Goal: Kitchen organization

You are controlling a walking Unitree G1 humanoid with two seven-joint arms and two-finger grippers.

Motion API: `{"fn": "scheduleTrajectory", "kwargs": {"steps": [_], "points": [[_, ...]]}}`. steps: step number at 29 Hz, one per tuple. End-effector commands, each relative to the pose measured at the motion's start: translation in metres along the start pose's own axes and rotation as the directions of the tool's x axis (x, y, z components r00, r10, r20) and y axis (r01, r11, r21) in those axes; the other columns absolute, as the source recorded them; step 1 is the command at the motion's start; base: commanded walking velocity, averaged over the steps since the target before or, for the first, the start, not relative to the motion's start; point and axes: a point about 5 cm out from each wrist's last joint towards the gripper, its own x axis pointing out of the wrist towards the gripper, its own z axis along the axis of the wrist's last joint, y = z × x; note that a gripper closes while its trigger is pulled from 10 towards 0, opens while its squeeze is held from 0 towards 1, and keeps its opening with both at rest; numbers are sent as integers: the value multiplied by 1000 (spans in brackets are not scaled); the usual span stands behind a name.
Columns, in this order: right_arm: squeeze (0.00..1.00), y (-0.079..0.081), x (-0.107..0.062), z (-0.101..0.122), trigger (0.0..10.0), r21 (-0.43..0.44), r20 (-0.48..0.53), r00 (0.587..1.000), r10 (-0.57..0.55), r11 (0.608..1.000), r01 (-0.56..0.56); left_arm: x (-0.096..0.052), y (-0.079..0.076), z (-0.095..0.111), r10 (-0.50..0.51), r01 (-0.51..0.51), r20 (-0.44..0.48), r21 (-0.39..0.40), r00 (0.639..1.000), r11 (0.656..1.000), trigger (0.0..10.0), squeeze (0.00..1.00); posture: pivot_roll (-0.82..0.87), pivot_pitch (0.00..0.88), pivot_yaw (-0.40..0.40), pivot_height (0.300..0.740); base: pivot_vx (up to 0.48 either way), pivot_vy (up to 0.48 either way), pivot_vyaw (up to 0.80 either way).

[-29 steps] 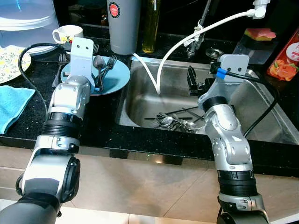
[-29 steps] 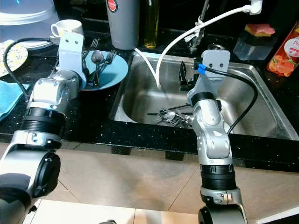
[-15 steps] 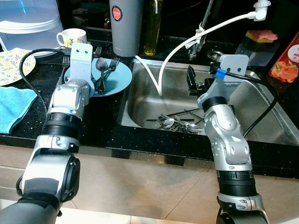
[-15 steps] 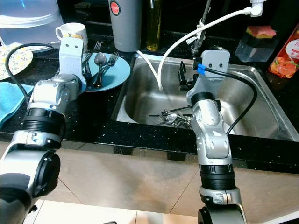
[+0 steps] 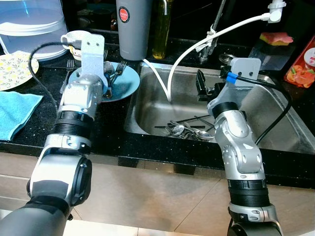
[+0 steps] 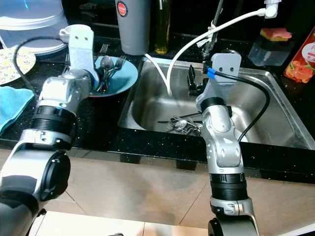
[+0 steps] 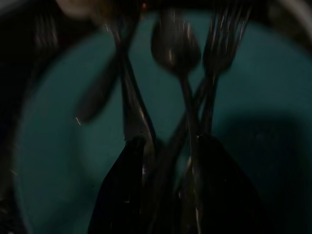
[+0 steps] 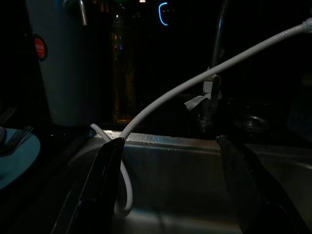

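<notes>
My left gripper should next take the spoon by its slim, straight handle (image 7: pixel 191 127), where the sides are parallel, because the spoon's bowl (image 7: pixel 174 43) is wide and round.
A blue plate (image 5: pixel 127 82) lies on the black counter left of the sink and carries a spoon and forks (image 6: pixel 106 66). My left gripper (image 7: pixel 170 190) reaches down onto this plate. It is open, its black fingers (image 7: pixel 124 185) on either side of the cutlery handles. More spoons and forks (image 5: pixel 184 130) lie in a pile on the floor of the steel sink (image 5: pixel 275 115). Above the sink's middle hangs my right gripper (image 8: pixel 175 195), open and holding nothing, pointing toward the back wall.
A white hose (image 5: pixel 206 39) arcs from the tap into the sink. A grey canister (image 5: pixel 132 27), an oil bottle (image 5: pixel 160 29) and a white mug (image 5: pixel 73 38) stand behind the plate. A blue cloth (image 5: pixel 15 110) and a yellow patterned plate (image 5: pixel 12 64) lie at left, a sponge (image 5: pixel 275 37) at right.
My left arm has pushed forward and a little right, so its wrist now covers more of the blue plate. The right arm has stayed where it was.
</notes>
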Motion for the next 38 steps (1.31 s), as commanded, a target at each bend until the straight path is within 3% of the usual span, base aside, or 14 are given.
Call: {"fn": "scheduleTrajectory", "kwargs": {"steps": [1,3,5,6,8,9,10,11,23,24,25,26,27,38], "points": [[0,-1,0,-1,10000,-2,-2,1000,-4,1000,4,4,-4,-10,-6,6,-36,-22,999,1000,10000,0,240,41,-16,740,0,0,0],[0,0,0,-1,10000,-2,-3,1000,-3,1000,3,6,-3,-15,-6,4,-53,-29,999,1000,10000,0,237,44,-15,740,0,0,0],[0,-1,0,-1,10000,-4,-4,1000,-4,1000,4,7,-1,-16,12,-12,-55,-15,998,1000,8392,0,237,45,-14,740,0,0,0],[0,-2,0,-1,10000,-5,-4,1000,-6,1000,6,7,0,-17,17,-18,-58,-16,998,1000,4510,0,237,46,-15,740,0,0,0],[0,-2,-1,-1,10000,-5,-5,1000,-7,1000,7,8,1,-18,23,-24,-62,-20,998,1000,4510,0,237,46,-15,740,0,0,0],[0,-3,-1,-1,10000,-6,-5,1000,-8,1000,8,8,2,-18,29,-30,-65,-21,997,999,2745,0,238,47,-15,740,0,0,0],[0,-3,-1,-1,10000,-6,-5,1000,-8,1000,8,8,2,-18,29,-30,-65,-21,997,999,2745,0,238,47,-15,740,0,0,0],[0,-3,-1,-2,10000,-6,-6,1000,-8,1000,8,9,4,-18,37,-39,-69,-25,997,999,0,0,238,47,-16,740,0,0,0],[0,-2,0,-1,10000,-5,-4,1000,-6,1000,6,10,4,-8,56,-58,-31,-72,998,996,0,0,236,49,-19,740,0,0,0],[0,-3,0,-1,10000,-6,-5,1000,-7,1000,7,8,5,1,73,-72,15,-63,997,995,4118,0,236,49,-19,740,0,0,0],[0,-3,-1,-1,10000,-6,-6,1000,-7,1000,7,7,4,4,65,-63,22,-69,998,996,10000,180,236,50,-20,740,0,0,0],[0,-3,-1,-1,10000,-6,-6,1000,-7,1000,7,7,4,4,65,-63,22,-69,998,996,10000,180,236,50,-20,740,0,0,0],[0,-3,-1,-1,10000,-6,-6,1000,-7,1000,7,6,2,6,50,-48,25,-76,998,996,10000,1000,238,50,-21,740,0,0,0],[0,-2,0,-1,10000,-4,-6,1000,-4,1000,4,10,-1,-7,9,-14,-58,-77,998,997,10000,1000,237,50,-21,740,0,0,0]]}}
